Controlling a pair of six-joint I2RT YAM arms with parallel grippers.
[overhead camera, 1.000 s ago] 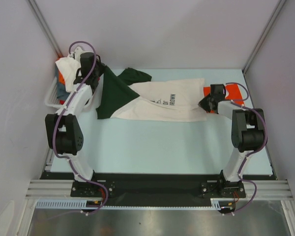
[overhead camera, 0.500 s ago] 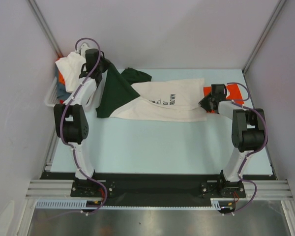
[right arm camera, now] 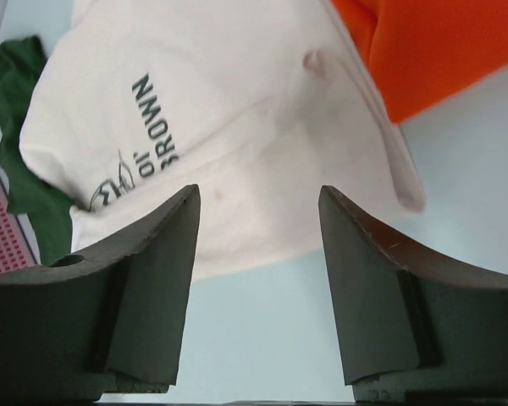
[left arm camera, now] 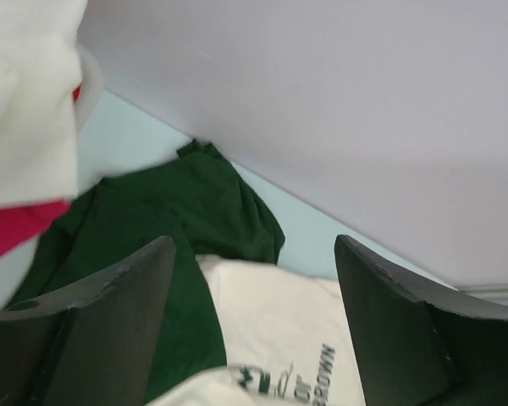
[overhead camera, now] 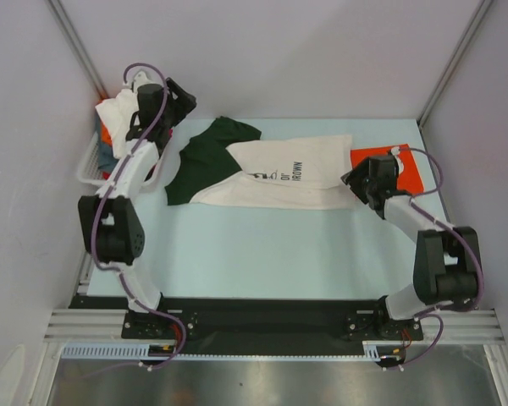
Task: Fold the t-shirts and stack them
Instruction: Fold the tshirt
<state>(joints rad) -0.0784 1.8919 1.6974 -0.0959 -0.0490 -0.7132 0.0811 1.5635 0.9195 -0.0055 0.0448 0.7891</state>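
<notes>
My right gripper grips the cream t-shirt's near hem corner (overhead camera: 351,205) (right arm camera: 406,198) next, opposite its green shoulder, to spread the t-shirt flat for folding.
A cream t-shirt (overhead camera: 279,173) with dark green sleeves (overhead camera: 199,161) and dark chest print lies spread across the back of the table. An orange-red t-shirt (overhead camera: 411,173) lies flat at the cream one's right end. More t-shirts, white (overhead camera: 118,110) and red, are heaped in the basket. My left gripper (overhead camera: 183,97) hangs open above the green shoulder, and in the left wrist view the left gripper (left arm camera: 252,245) holds nothing. My right gripper (overhead camera: 360,179) is open by the cream hem. The right wrist view shows the right gripper (right arm camera: 258,193) empty over that hem (right arm camera: 237,110), beside orange cloth (right arm camera: 440,42).
A white slotted basket (overhead camera: 89,165) stands at the table's left edge by the side wall. The back wall runs just behind the shirts. Light blue table top (overhead camera: 271,254) stretches between the shirts and the arm bases.
Both grippers opened and let go of the cream t-shirt. The lifted green shoulder dropped flat onto the table. The left gripper rose and moved back; the right one drew back from the hem.
</notes>
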